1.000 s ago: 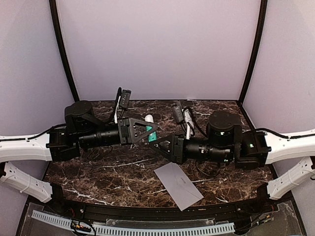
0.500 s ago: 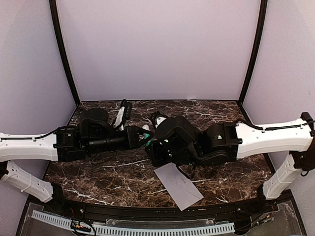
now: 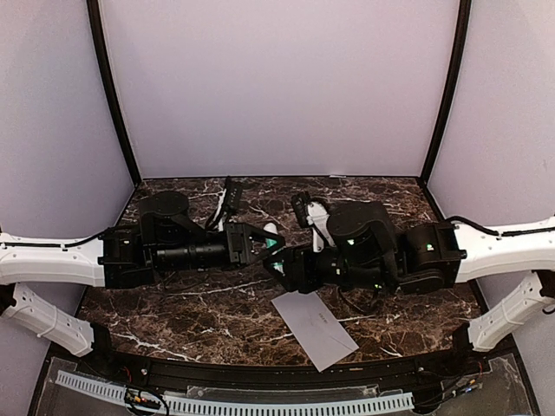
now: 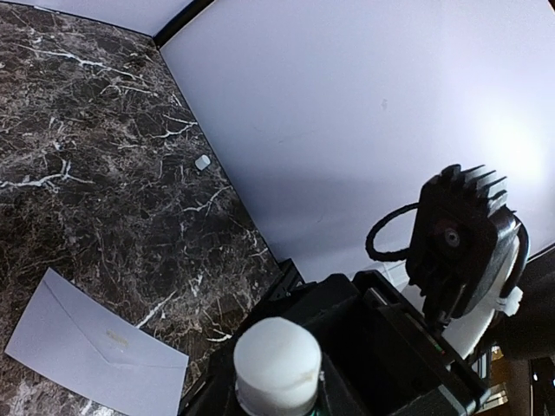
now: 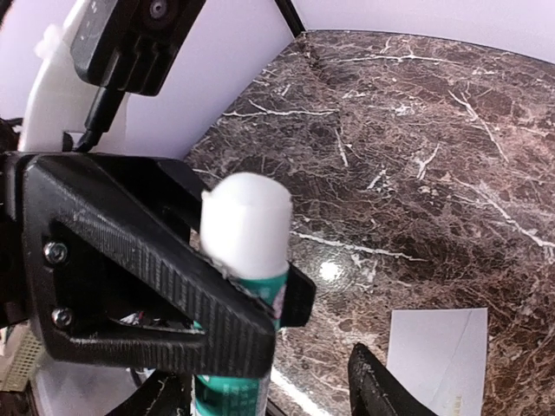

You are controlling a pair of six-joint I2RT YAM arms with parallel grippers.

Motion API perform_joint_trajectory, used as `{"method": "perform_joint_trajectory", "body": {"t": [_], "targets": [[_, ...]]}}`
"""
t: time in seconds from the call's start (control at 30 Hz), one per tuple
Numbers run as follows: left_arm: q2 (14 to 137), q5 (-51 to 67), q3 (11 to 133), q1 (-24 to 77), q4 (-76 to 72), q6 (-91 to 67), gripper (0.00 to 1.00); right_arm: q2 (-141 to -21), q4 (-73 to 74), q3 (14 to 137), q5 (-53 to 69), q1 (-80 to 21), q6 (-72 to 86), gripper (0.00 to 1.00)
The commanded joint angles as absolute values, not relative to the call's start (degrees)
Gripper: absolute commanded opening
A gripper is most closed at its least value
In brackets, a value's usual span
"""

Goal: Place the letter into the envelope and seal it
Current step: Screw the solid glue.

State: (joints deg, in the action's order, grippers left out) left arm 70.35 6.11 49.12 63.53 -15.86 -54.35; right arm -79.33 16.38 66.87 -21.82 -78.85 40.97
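Observation:
I should next use my right gripper to grab the glue stick's lower end [image 5: 231, 395], opposite the white cap [image 5: 247, 221]. Then I can twist the stick to screw the solid glue.
The grey envelope [image 3: 314, 328] lies flat on the marble near the front edge, also seen in the left wrist view [image 4: 87, 355] and the right wrist view [image 5: 438, 355]. My left gripper [image 3: 263, 244] is shut on a glue stick [image 3: 270, 237] with a white cap [image 5: 247, 221] and a green body, held in mid-air over the table's middle. My right gripper [image 3: 284, 260] faces it end to end. Its fingers [image 5: 381, 390] stand open on either side of the stick's lower end, with a gap showing.
The dark marble table [image 3: 173, 312] is walled by pale panels with black corner posts [image 3: 113, 95]. A small white scrap [image 4: 202, 162] lies near the back wall. The right wrist camera and its cable [image 4: 464, 234] hang close behind the glue stick.
My right gripper's jaws have spread apart off the glue stick. The right wrist rolled over and came back, and the left arm has edged to the right with the stick.

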Motion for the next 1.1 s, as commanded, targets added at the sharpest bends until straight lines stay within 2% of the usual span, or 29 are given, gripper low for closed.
{"method": "perform_joint_trajectory", "body": {"t": [0.0,0.17,0.27,0.43,0.67,0.87,1.07], "targets": [[68.4,11.7,49.9,62.3,-21.0,-54.6,0.00,-72.8,3.9,60.0,-11.1,-76.6,39.7,0.62],[66.4,13.6,50.1,61.4,-21.1,-51.9,0.00,-66.5,-9.1,52.2,2.8,-72.8,39.9,0.74],[64.9,15.7,48.8,60.8,-24.1,-51.6,0.00,-64.1,-16.7,48.9,11.1,-70.6,41.0,0.78],[64.6,24.5,48.3,60.7,-32.8,-49.7,0.00,-62.3,-25.1,46.2,16.6,-68.8,43.1,0.79],[65.7,31.4,48.4,60.7,-41.1,-49.8,0.00,-66.2,-32.6,47.3,24.1,-69.1,44.5,0.63],[65.5,32.2,48.4,60.7,-42.3,-49.8,0.00,-69.5,-34.1,49.9,26.5,-69.9,44.1,0.59],[65.3,31.9,47.9,60.7,-42.9,-50.1,0.00,-69.8,-34.9,50.4,26.9,-70.8,44.1,0.48]]}}
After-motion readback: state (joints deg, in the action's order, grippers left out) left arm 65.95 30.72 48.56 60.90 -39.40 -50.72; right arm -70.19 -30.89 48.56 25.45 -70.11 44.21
